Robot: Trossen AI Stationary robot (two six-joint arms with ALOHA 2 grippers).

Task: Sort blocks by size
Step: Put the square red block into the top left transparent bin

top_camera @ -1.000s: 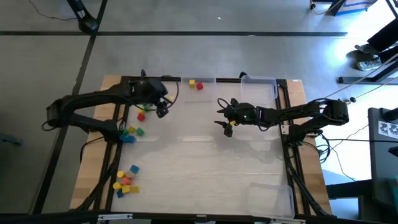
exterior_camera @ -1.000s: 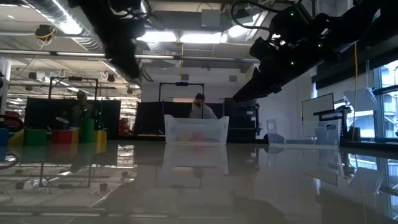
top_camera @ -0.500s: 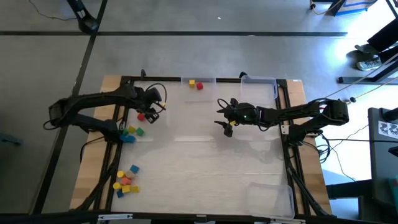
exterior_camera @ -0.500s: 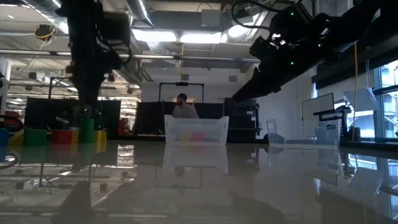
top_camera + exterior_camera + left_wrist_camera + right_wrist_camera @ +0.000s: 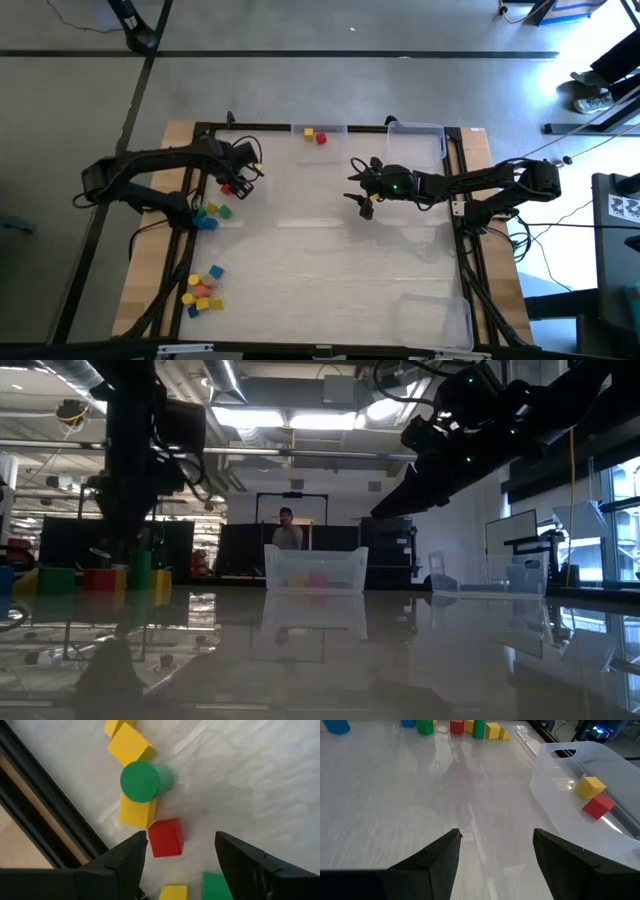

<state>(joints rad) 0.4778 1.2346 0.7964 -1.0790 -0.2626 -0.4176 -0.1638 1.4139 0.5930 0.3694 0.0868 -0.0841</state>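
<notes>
I will reach the red cube (image 5: 228,187) with my left gripper and take hold of its opposite sides. Then I will sort it into the clear tray (image 5: 320,133).
Small coloured blocks lie along the table's left side. In the left wrist view a red cube (image 5: 165,837) lies on the table beside a yellow cube (image 5: 137,812) and a green cylinder (image 5: 142,781) standing on end. My left gripper (image 5: 181,852) hangs open above the red cube (image 5: 228,187), pointing steeply down, touching nothing. My right gripper (image 5: 495,850) stands open over the table's middle (image 5: 366,203), empty. A yellow block (image 5: 591,786) and a red block (image 5: 598,805) lie in a clear tray (image 5: 555,775) at the far edge.
More blocks lie at the left edge (image 5: 210,212) and in a cluster at the near left (image 5: 202,290). A second clear tray (image 5: 418,128) stands at the far right, and a third (image 5: 435,318) at the near right. Black frame rails (image 5: 45,815) border the table's left side.
My left gripper has gone down and toward the table's left edge. It has tipped from a slant to pointing steeply down over the red cube. Its fingers have stayed open. No block has moved.
</notes>
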